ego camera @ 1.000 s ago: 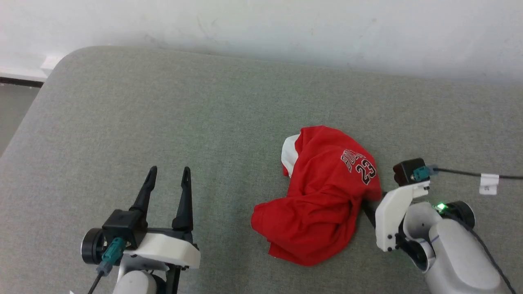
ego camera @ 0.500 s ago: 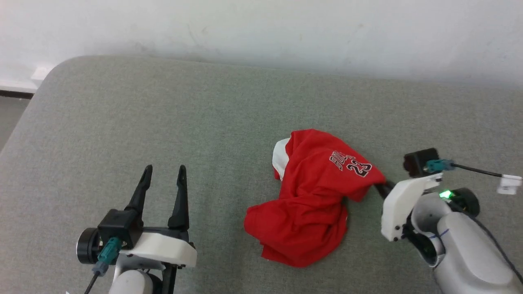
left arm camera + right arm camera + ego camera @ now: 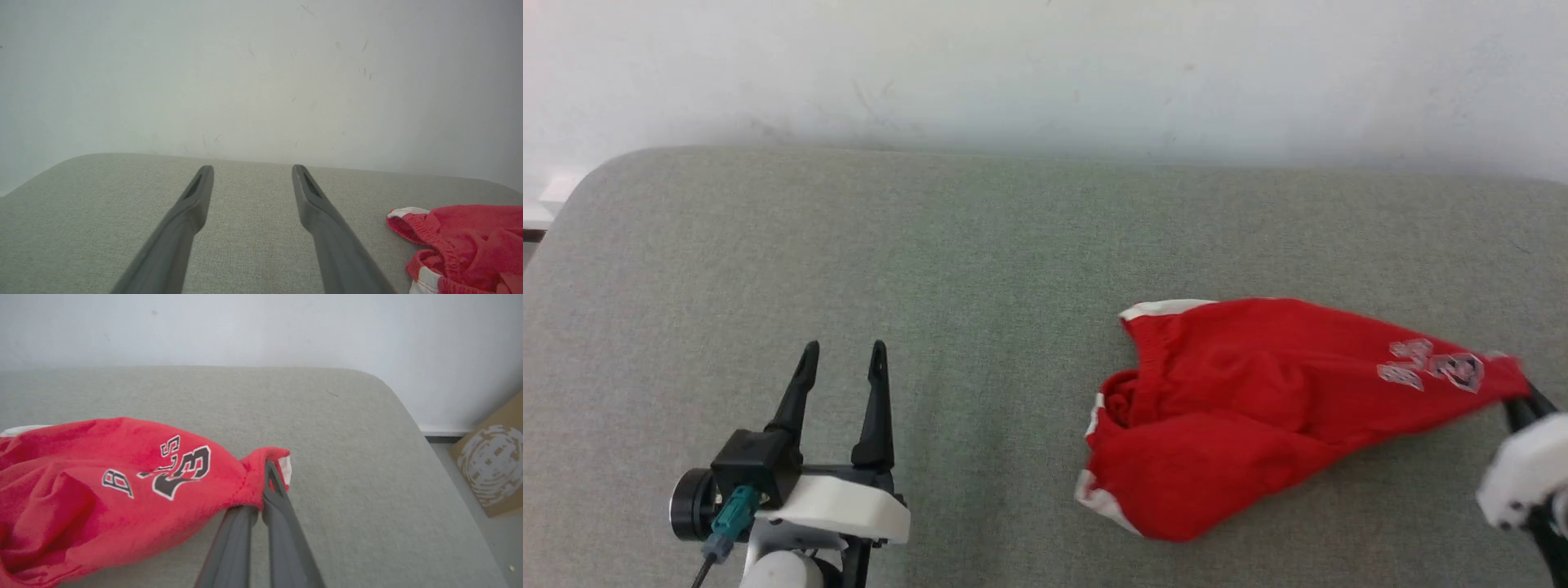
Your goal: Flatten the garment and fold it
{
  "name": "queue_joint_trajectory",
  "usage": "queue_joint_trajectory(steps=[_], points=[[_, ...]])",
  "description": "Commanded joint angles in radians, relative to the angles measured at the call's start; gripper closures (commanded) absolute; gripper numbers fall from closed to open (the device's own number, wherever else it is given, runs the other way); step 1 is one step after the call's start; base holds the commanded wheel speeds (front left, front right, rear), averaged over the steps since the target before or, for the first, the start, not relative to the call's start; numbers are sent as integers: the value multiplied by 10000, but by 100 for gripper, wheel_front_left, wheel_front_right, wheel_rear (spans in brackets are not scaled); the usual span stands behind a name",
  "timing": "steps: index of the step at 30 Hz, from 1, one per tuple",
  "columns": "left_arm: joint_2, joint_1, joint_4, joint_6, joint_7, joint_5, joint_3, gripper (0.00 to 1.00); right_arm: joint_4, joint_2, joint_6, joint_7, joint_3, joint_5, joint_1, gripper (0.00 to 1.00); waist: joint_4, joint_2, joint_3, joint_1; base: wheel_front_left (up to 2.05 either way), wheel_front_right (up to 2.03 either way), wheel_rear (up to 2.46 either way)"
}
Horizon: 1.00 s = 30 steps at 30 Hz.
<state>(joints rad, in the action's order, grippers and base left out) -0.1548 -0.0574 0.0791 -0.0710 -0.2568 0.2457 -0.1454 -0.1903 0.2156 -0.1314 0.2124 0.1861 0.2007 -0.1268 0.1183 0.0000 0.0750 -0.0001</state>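
The left gripper pinches the elastic waistband (image 3: 1150, 377) next to flatten the garment, as the waistband stands up in a loose fold beside the slack red cloth (image 3: 1248, 392).
The garment (image 3: 1258, 408) is red shorts with a white band, lying crumpled at its left end and drawn out long toward the right. My right gripper (image 3: 1516, 398) is at the right edge of the head view, shut on the garment's right corner beside the white and black print. In the right wrist view that gripper (image 3: 261, 486) pinches a bunched fold of the garment (image 3: 102, 490), with the corner lifted a little. My left gripper (image 3: 843, 351) stands open at the lower left, well apart from the cloth. Nothing lies between its fingers (image 3: 252, 171), and the garment's elastic waist (image 3: 470, 245) is off to the right.
A grey-green padded surface (image 3: 931, 261) carries everything, with a rounded corner at the far left and a white wall (image 3: 1045, 73) behind. Past the surface's right end, a cardboard box (image 3: 490, 465) stands on the floor.
My right gripper has shut on the garment's right corner and pulled it to the right, stretching the heap out long. The head camera has shifted. The left gripper stays open.
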Motion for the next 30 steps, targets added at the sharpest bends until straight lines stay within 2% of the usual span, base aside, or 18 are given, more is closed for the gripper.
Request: queue_joint_trajectory(steps=[1, 5, 6, 7, 8, 13, 17, 20, 25, 30], points=[[53, 138, -21, 80, -49, -40, 40, 0, 271, -169, 7, 271, 704, -301, 507, 100, -78, 0, -3, 1, 0, 0, 0], [86, 97, 31, 114, -49, -58, 66, 0, 312, -655, 7, 684, 2123, -643, 1288, 100, -131, 0, 43, 1, 0, 0, 0], [94, 93, 47, 127, -49, -60, 70, 0, 222, -788, 7, 729, 2319, -745, 1429, 85, -143, 0, 54, 1, 0, 0, 0], [101, 92, 70, 138, -49, -57, 76, 0, 154, -909, 7, 707, 2434, -805, 1528, 35, -151, 0, 59, 1, 0, 0, 0], [104, 92, 86, 145, -49, -55, 89, 0, 133, -1037, 7, 552, 2540, -819, 1562, 0, -165, 0, 71, 1, 0, 0, 0], [78, 126, 122, 153, -49, -74, 173, 0, 517, -1488, 7, -869, 2794, -817, 1547, 0, -259, 0, 73, 1, 0, 0, 0], [34, 186, 145, 143, -49, -91, 212, 0, 1365, -1595, 7, -975, 2034, -621, 1689, 0, -325, 0, -53, 1, 0, 0, 0], [11, 210, 183, 162, -49, -98, 175, 0, 2147, -1443, 7, -69, 547, -428, 1956, 0, -334, 0, -161, 1, 0, 0, 0], [8, 182, 248, 193, -49, -83, 76, 0, 3227, -253, 7, 1677, -2584, 275, 1969, 0, -262, 0, -253, 1, 0, 0, 0], [43, 126, 320, 228, -49, -56, -39, 0, 3693, 887, 7, 2815, -5447, 1092, 1215, 0, -89, 0, -219, 1, 0, 0, 0]])
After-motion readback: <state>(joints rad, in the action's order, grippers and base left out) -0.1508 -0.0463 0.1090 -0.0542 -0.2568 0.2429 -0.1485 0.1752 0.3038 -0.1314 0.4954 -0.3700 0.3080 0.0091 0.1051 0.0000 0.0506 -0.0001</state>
